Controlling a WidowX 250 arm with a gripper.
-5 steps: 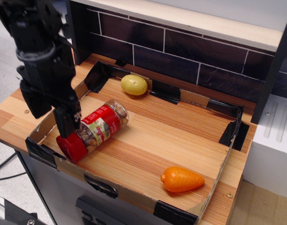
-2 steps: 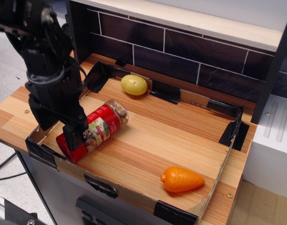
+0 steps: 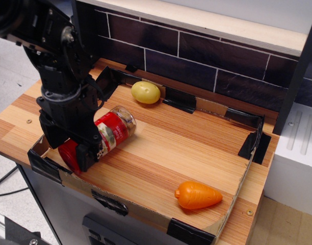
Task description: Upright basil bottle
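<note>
I need to stand the basil bottle upright on the bottle's clear base (image 3: 127, 118), so my gripper needs to grab the bottle by its red cap (image 3: 68, 153) next.
The basil bottle (image 3: 114, 128) lies on its side at the left of the wooden tray (image 3: 166, 153), with its red cap (image 3: 68, 153) toward the front-left corner and its clear base toward the back right. My black gripper (image 3: 73, 147) is lowered over the cap end. Its jaws are open and stand on either side of the bottle's neck, and the near finger (image 3: 87, 152) is in front of the red cap. Whether the fingers touch the bottle cannot be told. The gripper body hides part of the bottle.
An orange carrot toy (image 3: 198, 195) lies near the front-right corner. A yellow round toy (image 3: 146, 92) sits at the back. Low cardboard walls (image 3: 120, 201) with black tape ring the tray. A dark brick wall (image 3: 197, 56) and a shelf stand behind.
My gripper has moved down and to the right, from above and beside the cap to astride the bottle's cap end. The bottle has shifted slightly.
</note>
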